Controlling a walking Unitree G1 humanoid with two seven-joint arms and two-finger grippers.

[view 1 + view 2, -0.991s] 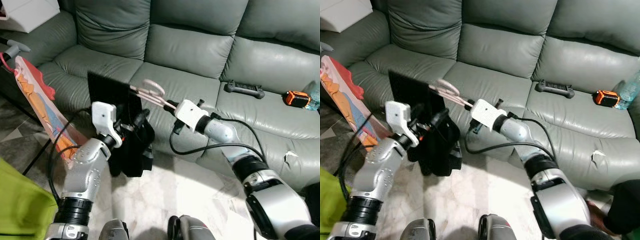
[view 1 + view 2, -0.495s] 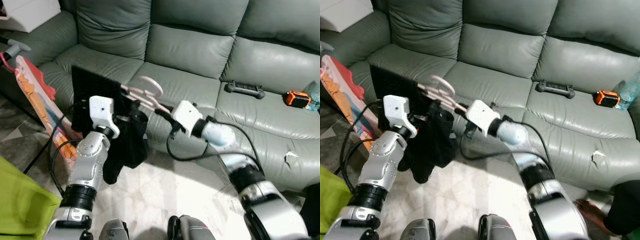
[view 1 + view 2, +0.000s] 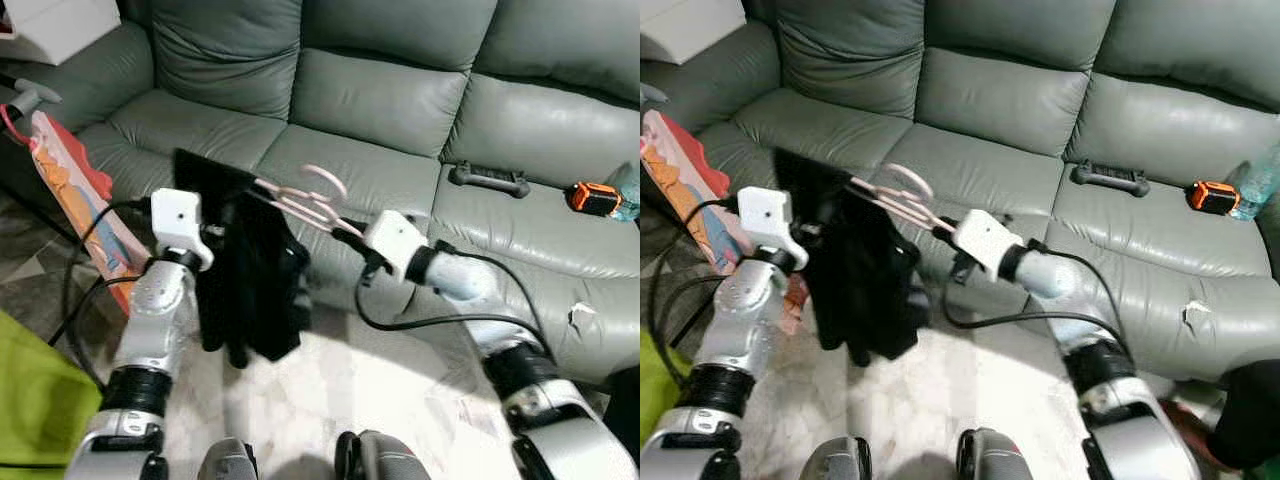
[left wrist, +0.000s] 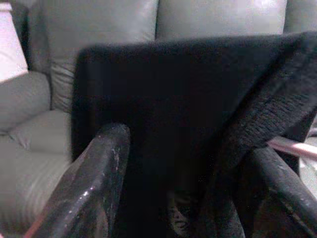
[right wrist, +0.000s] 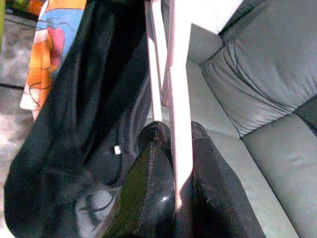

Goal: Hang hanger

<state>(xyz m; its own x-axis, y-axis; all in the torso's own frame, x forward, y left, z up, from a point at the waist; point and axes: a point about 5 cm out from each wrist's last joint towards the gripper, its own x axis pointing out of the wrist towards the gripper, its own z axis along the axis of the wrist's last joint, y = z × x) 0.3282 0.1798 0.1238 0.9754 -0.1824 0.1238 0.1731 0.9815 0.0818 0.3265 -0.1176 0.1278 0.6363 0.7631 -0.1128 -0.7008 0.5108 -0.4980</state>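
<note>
My left gripper pinches the black garment by its ribbed edge next, since this edge stands out as a thick fold while the loose panel hangs slack.
A pink hanger is held out over the front of the grey sofa, hook uppermost. A black garment hangs from its left half, down toward the floor. My right gripper is shut on the hanger's right arm; in the right wrist view the pink bar runs between the closed fingers. My left gripper is pushed into the garment's upper left part. In the left wrist view its fingers stand apart, with black fabric across the gap.
On the sofa seat to the right lie a black controller, an orange and black device and a bottle. A colourful cloth hangs at the left, and green fabric is at the lower left. Pale floor lies below.
The hanger and my right gripper have moved a little to the right. My left wrist has drawn back to the left, and the garment now hangs wider and lower along the hanger.
</note>
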